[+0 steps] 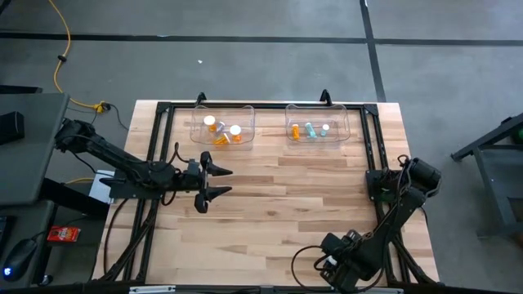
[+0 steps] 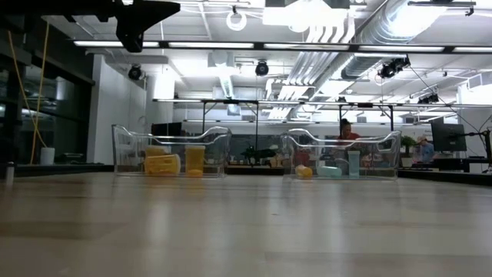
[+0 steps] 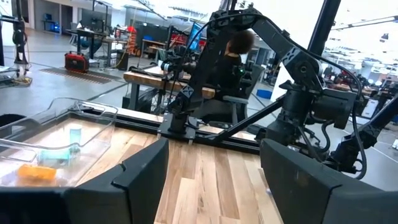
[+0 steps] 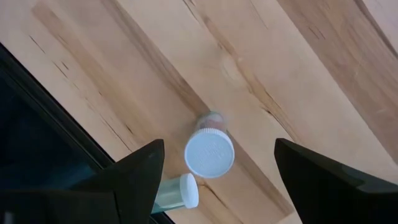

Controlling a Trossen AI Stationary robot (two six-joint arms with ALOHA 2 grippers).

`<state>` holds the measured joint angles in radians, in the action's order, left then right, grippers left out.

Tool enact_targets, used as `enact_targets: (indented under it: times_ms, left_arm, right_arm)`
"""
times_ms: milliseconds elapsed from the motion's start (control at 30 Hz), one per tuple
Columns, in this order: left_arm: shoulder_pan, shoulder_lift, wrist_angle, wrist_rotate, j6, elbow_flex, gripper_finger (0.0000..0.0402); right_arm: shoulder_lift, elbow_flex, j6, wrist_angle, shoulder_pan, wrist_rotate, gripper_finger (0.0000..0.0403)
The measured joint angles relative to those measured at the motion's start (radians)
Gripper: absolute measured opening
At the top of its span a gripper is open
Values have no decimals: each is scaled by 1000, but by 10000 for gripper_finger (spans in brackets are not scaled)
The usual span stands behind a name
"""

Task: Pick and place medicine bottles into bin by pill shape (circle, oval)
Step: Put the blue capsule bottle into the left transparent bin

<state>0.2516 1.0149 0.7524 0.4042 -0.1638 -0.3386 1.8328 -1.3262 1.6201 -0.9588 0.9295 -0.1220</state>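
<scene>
I should close, as my right gripper's fingers are on either side of it in the right wrist view. Closing now would catch the upright bottle's white cap [image 4: 209,152].
Two medicine bottles show in the right wrist view. One stands upright on the wood, its round white cap [image 4: 209,151] facing up. A pale one [image 4: 176,193] lies on its side beside it. My right gripper [image 4: 214,163] hangs open above them, pointing down, with a finger on either side of the upright bottle and touching neither. In the high view this gripper [image 1: 331,260] is near the table's front edge. My left gripper [image 1: 217,181] waits open and level at the table's left middle. Two clear bins at the far edge, left [image 1: 223,126] and right [image 1: 317,124], hold several bottles.
A black frame rail [image 1: 161,155] runs around the table's sides and far edge. A dark edge [image 4: 43,106] lies close beside the two bottles. Bare wood [image 1: 286,196] lies between the grippers and the bins. People sit in the room beyond the table [image 2: 347,132].
</scene>
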Motion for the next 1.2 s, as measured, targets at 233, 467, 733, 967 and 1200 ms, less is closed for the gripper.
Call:
enact_targets:
  times_ms: [233, 467, 733, 967, 1200]
  left_arm:
    - [0, 0, 0, 0, 0, 0, 243]
    - [0, 0, 0, -1, 0, 0, 243]
    - [0, 0, 0, -1, 0, 0, 243]
    - [0, 0, 0, -1, 0, 0, 243]
    - [0, 0, 0, -1, 0, 0, 243]
  right_arm:
    - [14, 0, 14, 0, -2, 9, 267]
    - [28, 0, 4, 2, -17, 26, 225]
    - [28, 0, -24, 3, -26, 27, 174]
    - [28, 0, -42, 4, -27, 65, 116]
    - [15, 0, -196, 20, -55, 19, 89]
